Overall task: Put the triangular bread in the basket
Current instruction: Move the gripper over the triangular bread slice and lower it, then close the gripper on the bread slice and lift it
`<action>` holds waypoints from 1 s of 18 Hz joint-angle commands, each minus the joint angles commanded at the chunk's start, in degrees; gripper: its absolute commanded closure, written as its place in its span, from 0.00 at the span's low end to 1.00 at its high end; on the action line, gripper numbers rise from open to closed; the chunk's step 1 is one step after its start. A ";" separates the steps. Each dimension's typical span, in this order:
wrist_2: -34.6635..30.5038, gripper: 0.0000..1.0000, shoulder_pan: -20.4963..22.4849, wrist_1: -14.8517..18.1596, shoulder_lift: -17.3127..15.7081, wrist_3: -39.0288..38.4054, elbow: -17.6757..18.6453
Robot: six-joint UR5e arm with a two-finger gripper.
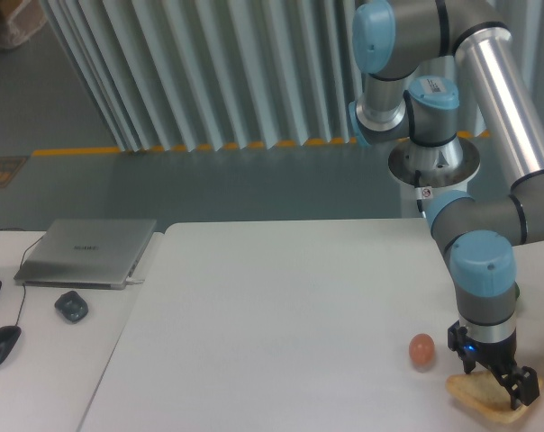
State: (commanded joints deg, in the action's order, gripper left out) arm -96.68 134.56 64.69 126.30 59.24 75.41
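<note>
The gripper grabs the bread by its upper edge (488,380) next, to place the triangular bread in the basket.
The triangular bread (473,391), a golden-tan wedge, lies flat on the white table near the front right corner. My gripper (494,377) points straight down over it and is open. One finger (465,357) stands at the bread's back left side and the other at its right end, and the middle of the slice shows between them. I cannot tell whether the fingertips touch it. The basket is out of view.
A small brown egg (421,349) sits just left of the bread and gripper. On the grey desk to the left are a shut laptop (87,251), a dark small object (71,306) and a mouse (1,346). The robot base (432,166) stands behind the table (281,315).
</note>
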 joint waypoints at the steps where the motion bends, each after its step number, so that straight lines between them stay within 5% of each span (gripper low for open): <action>1: -0.09 0.06 0.00 0.00 0.00 0.00 0.00; 5: -0.26 0.93 0.00 0.00 -0.61 -0.35 0.17; 6: -0.26 1.00 0.00 0.00 -0.96 -0.44 0.44; 18: 5.88 1.00 3.78 0.53 -7.64 -0.17 1.32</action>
State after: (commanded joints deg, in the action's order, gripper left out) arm -90.80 138.34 65.21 118.66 59.06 76.73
